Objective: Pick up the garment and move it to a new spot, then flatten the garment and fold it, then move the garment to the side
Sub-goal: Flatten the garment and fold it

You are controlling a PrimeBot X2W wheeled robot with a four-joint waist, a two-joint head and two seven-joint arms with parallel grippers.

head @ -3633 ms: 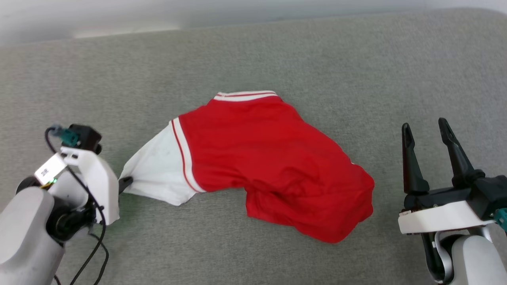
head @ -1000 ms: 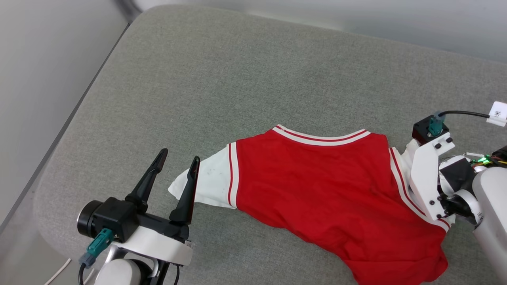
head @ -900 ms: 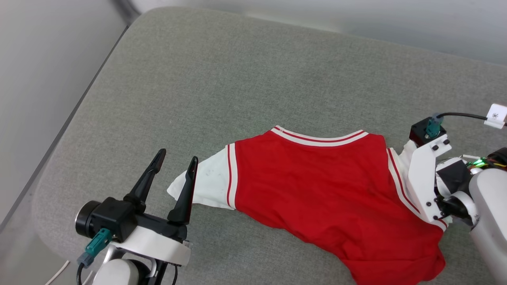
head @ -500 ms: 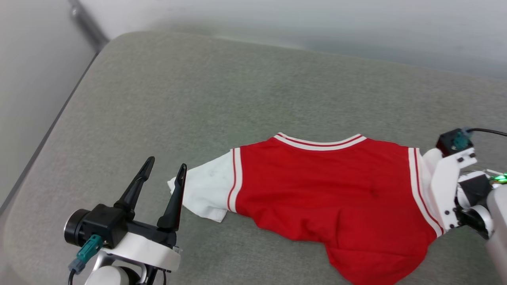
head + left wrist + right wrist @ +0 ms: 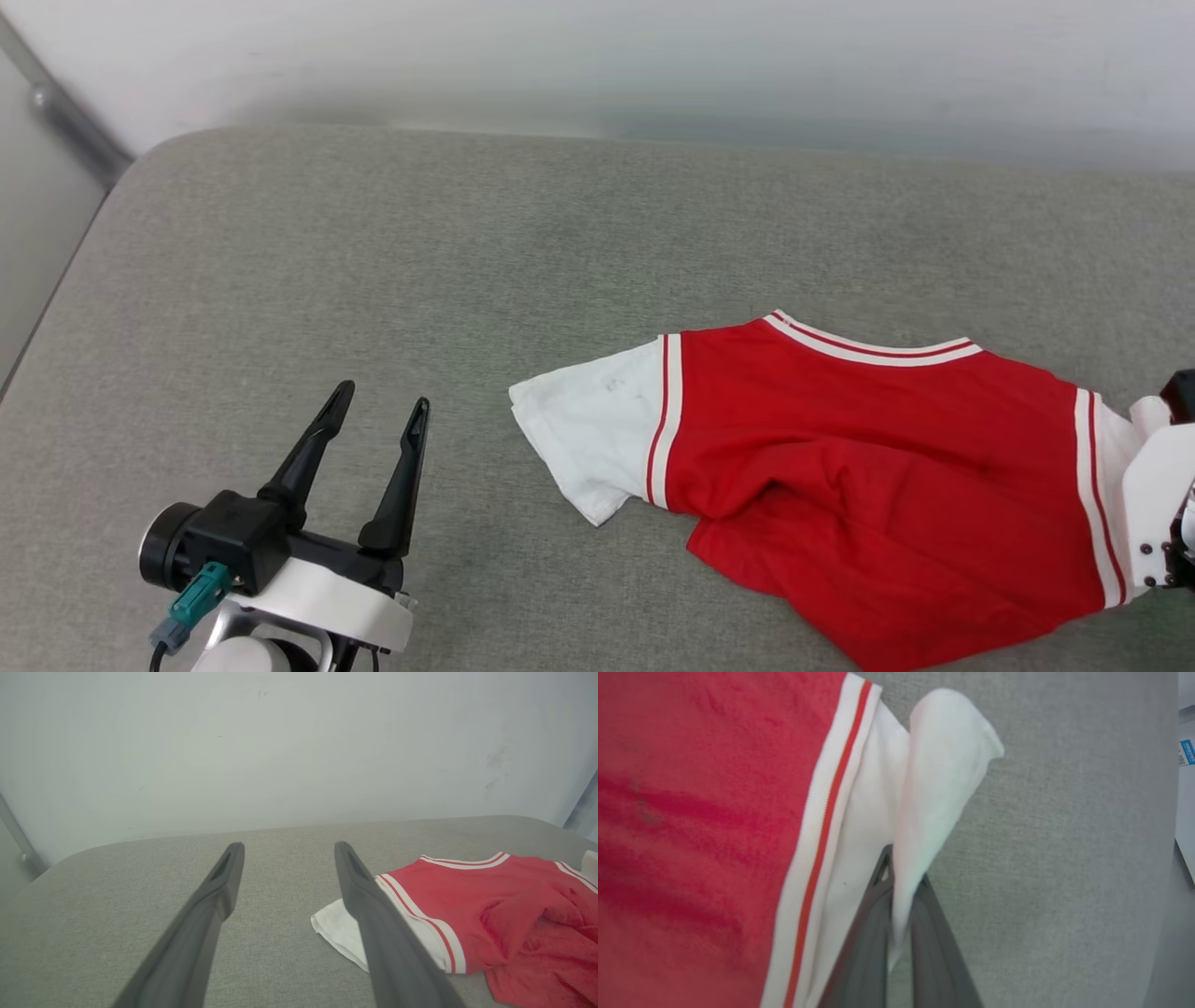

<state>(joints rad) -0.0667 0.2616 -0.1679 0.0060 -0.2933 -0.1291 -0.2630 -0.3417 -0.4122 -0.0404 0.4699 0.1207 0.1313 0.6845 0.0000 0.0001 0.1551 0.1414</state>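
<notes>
I should next grab the garment with my left gripper by the sleeve's outer edge: the white sleeve lies flat and free, while the garment's body lies rumpled.
The garment, a red jersey with white sleeves and striped trim, lies rumpled on the grey cushion at the right. Its left white sleeve lies flat and free. My right gripper is shut on the right white sleeve, which stands up in a fold between the fingers. In the head view that arm's white wrist mount sits at the garment's right edge. My left gripper stands open at the lower left, clear of the left sleeve, nothing between its fingers. The garment shows at its right.
The grey padded surface runs wide to the left and back, with a rounded left edge. A pale wall stands behind it. A white item with a blue label lies past the surface's edge in the right wrist view.
My right gripper has shut on the right sleeve and drawn the garment rightward, away from the open left gripper, which earlier held the left sleeve. The head camera has also turned.
</notes>
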